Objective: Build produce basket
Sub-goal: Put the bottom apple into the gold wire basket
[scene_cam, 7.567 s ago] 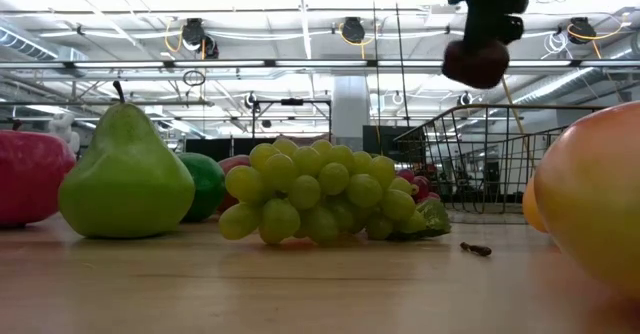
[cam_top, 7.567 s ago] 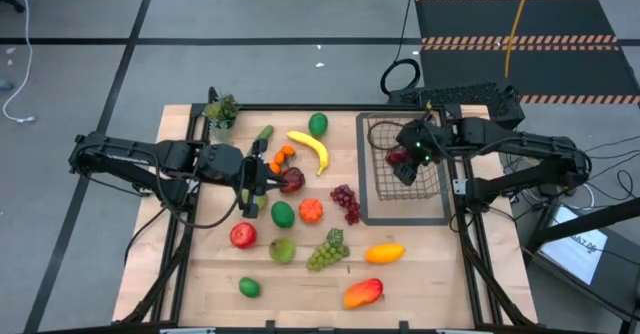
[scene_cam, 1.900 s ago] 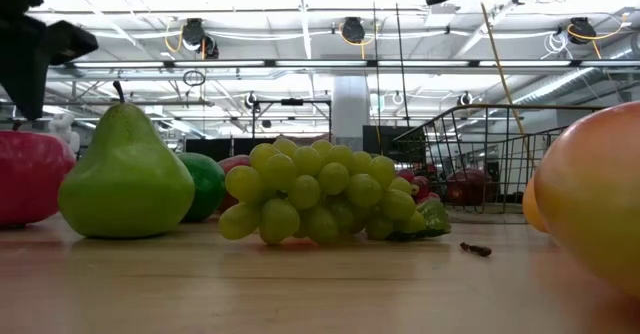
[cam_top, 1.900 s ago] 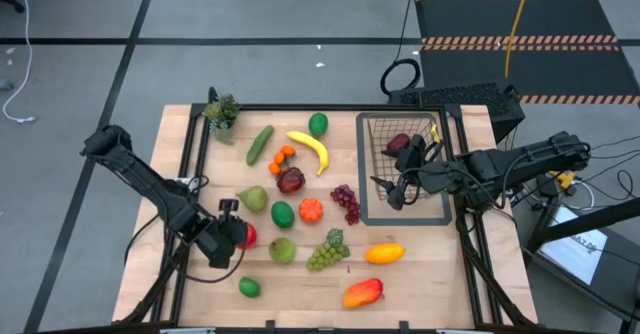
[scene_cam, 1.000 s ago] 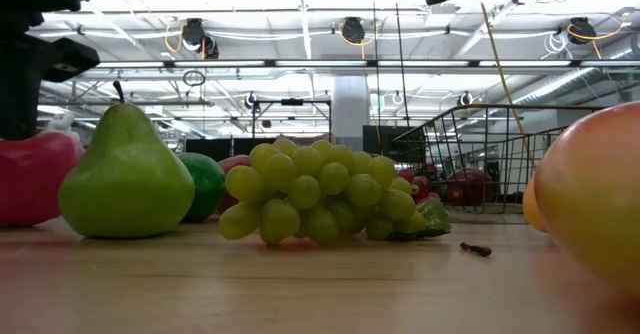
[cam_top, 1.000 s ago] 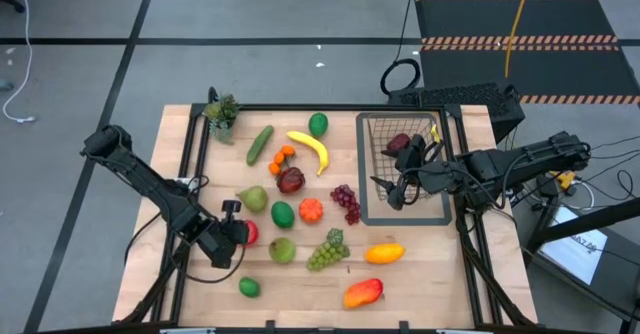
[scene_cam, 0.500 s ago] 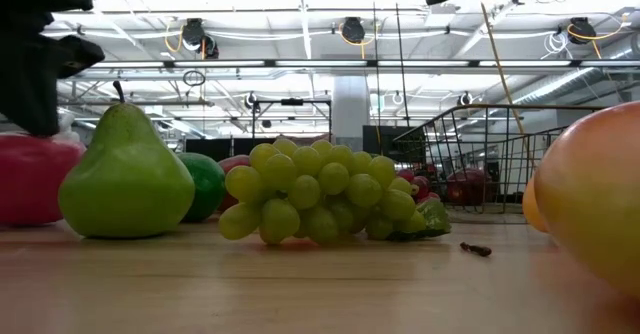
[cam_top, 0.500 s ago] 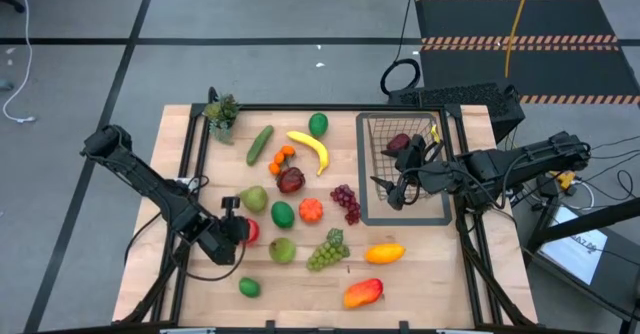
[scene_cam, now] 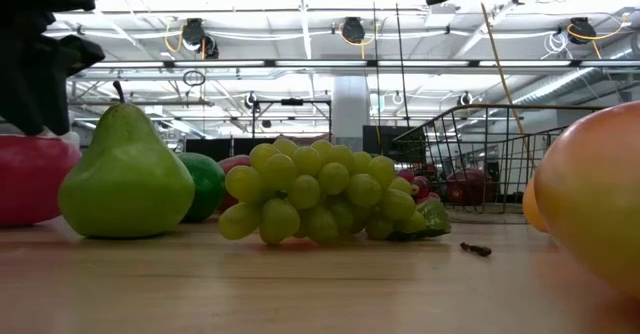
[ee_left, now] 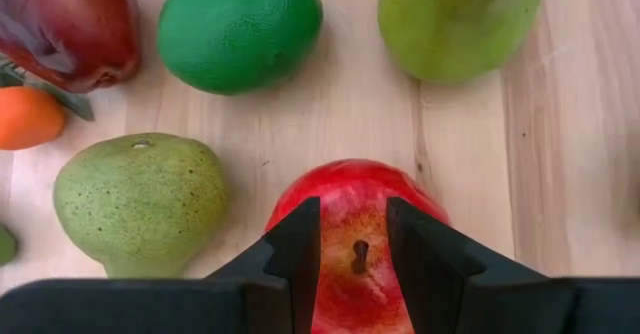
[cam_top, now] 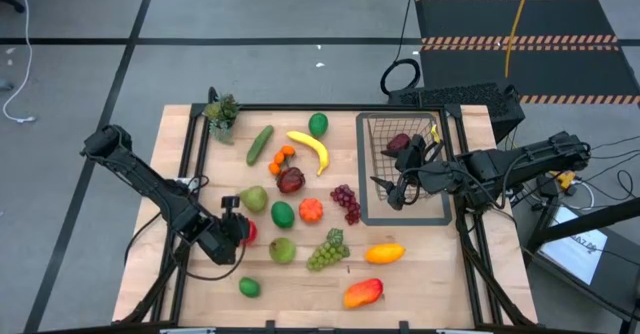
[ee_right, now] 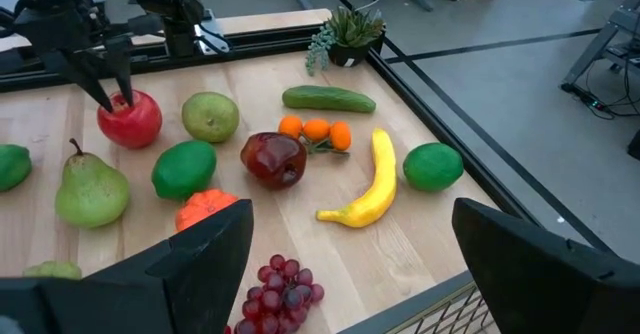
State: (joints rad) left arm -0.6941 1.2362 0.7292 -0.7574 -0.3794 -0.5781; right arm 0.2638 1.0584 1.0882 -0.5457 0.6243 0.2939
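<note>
The robot's left hand should next grab the red apple by its stem. Then it can build the produce basket.
The red apple lies near the table's left side, resting on the wood between a green pear and a speckled green fruit. My left gripper points down at it, open by a narrow gap, one finger on each side of the stem. My right gripper hangs wide open over the near left part of the wire basket, which holds a dark red fruit. Banana, cucumber, purple grapes, green grapes and mango lie loose on the table. My left gripper comes at the red apple's top from above, pointing down, with its fingers either side of the stem. The fingers do not meet the stem. Whether their tips rest on the apple's skin, I cannot tell. The apple sits on the table.
The basket stands on a flat dark tray at the table's right side. A small potted plant sits at the far left corner. A lime and a yellow-orange fruit lie near the front, with bare wood around them.
My left gripper has hardly moved across the table, and has come down only slightly over the red apple. The apple has stayed in place. The right arm has kept still.
</note>
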